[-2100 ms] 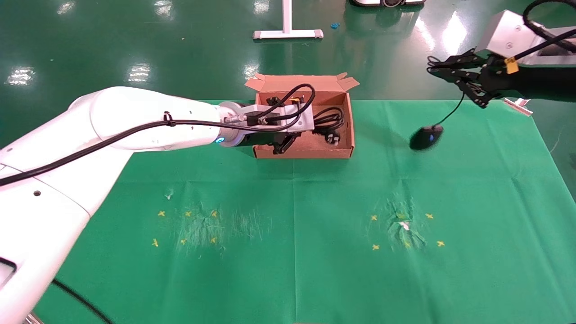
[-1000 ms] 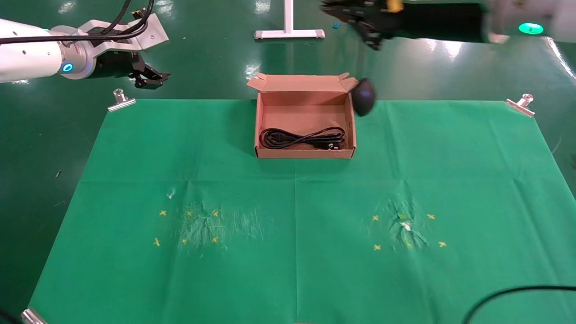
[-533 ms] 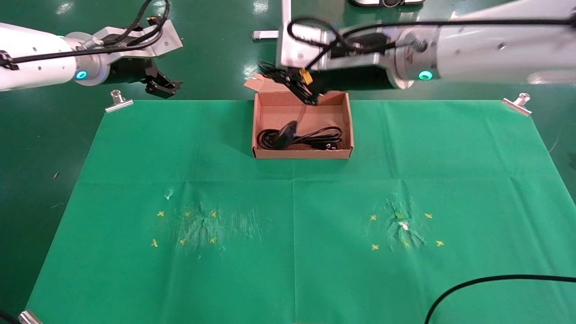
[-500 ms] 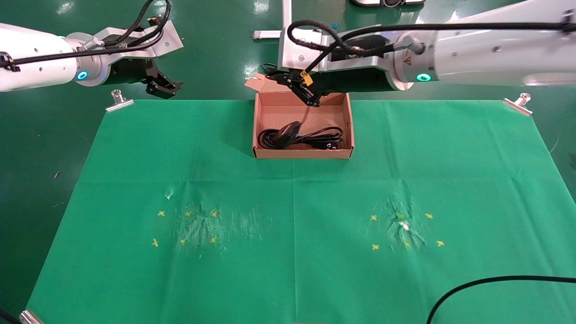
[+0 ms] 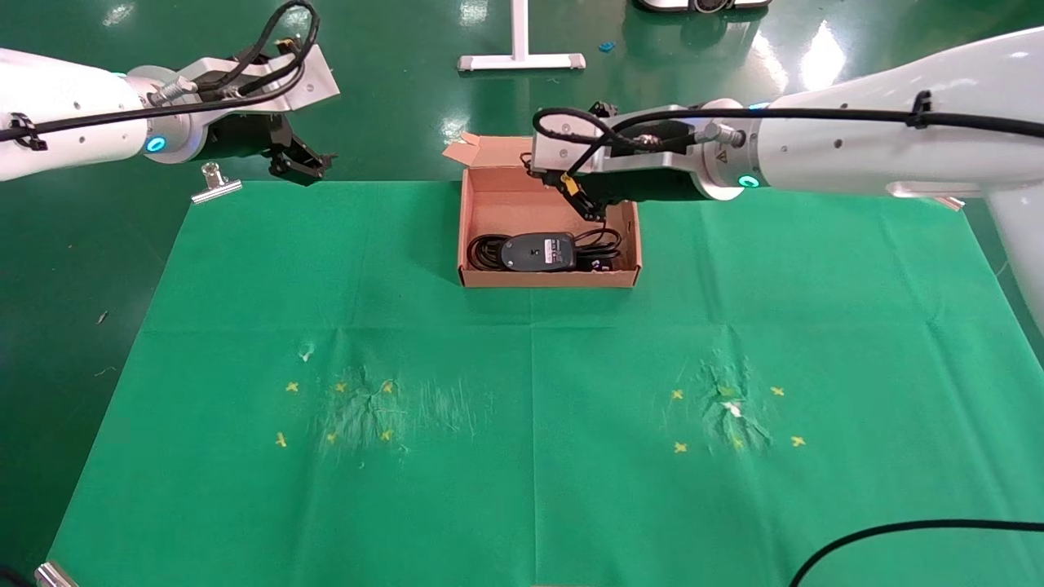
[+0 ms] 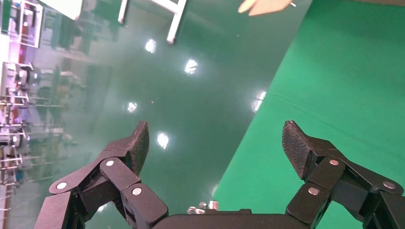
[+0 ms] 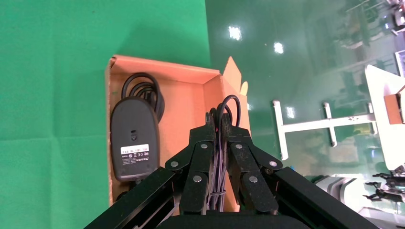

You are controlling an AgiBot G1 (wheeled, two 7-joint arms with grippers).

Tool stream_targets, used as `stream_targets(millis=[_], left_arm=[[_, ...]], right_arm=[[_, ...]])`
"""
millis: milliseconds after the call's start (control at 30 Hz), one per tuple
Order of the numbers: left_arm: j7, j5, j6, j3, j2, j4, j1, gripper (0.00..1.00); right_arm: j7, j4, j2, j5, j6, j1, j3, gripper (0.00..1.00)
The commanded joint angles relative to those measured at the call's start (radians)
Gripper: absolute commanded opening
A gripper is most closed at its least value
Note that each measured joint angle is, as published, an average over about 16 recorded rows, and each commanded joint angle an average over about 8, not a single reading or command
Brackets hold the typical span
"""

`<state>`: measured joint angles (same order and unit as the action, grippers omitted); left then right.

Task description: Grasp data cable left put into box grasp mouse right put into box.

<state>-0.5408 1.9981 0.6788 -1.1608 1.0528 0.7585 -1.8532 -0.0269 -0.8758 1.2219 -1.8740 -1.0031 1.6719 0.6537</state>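
Note:
The mouse's bundled cord (image 7: 233,99) hangs inside the cardboard box, over the box's bottom in the right wrist view, so it is time for my right gripper to open now.
The brown cardboard box (image 5: 546,279) stands at the far middle of the green cloth. The coiled black data cable (image 5: 483,249) lies in its near part. The black mouse (image 5: 538,251) lies upside down on the cable, its label up. My right gripper (image 5: 589,209) hangs over the box's right half, shut on the mouse's bundled thin cord. The right wrist view shows the mouse (image 7: 134,138), the cable loops (image 7: 143,88), the box wall (image 7: 157,70) and the shut gripper (image 7: 217,117). My left gripper (image 5: 302,165) is open and empty beyond the cloth's far left edge; it also shows in the left wrist view (image 6: 215,143).
A metal clip (image 5: 216,183) holds the cloth's far left corner, just under my left gripper. Yellow crosses and scuffed patches mark the cloth near left (image 5: 359,408) and near right (image 5: 734,416). A black cable (image 5: 897,530) crosses the near right corner. A white stand (image 5: 522,59) is on the floor behind.
The mouse came down from hanging on its cord and now lies upside down on the data cable. My right gripper moved lower and to the left over the box. My left gripper moved up and away from the box and opened.

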Motion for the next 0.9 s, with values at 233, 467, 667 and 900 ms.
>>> stream_targets(millis=[233,467,667,900], left_arm=[[0.004,-0.003,0.000,0.001,0.003,-0.004,0.000,1.00],[0.007,-0.006,0.000,0.003,0.005,-0.007,0.000,1.00],[0.007,-0.007,0.000,0.003,0.006,-0.008,0.000,1.00],[0.008,-0.007,0.000,0.003,0.005,-0.008,0.000,1.00]], right_arm=[[-0.002,-0.009,-0.005,0.007,-0.002,0.002,-0.005,1.00],[-0.004,-0.016,-0.009,0.012,-0.005,0.005,-0.008,1.00],[-0.008,-0.030,-0.027,0.045,-0.020,-0.011,-0.020,1.00],[-0.025,-0.072,-0.091,0.167,-0.072,-0.076,-0.059,1.00]])
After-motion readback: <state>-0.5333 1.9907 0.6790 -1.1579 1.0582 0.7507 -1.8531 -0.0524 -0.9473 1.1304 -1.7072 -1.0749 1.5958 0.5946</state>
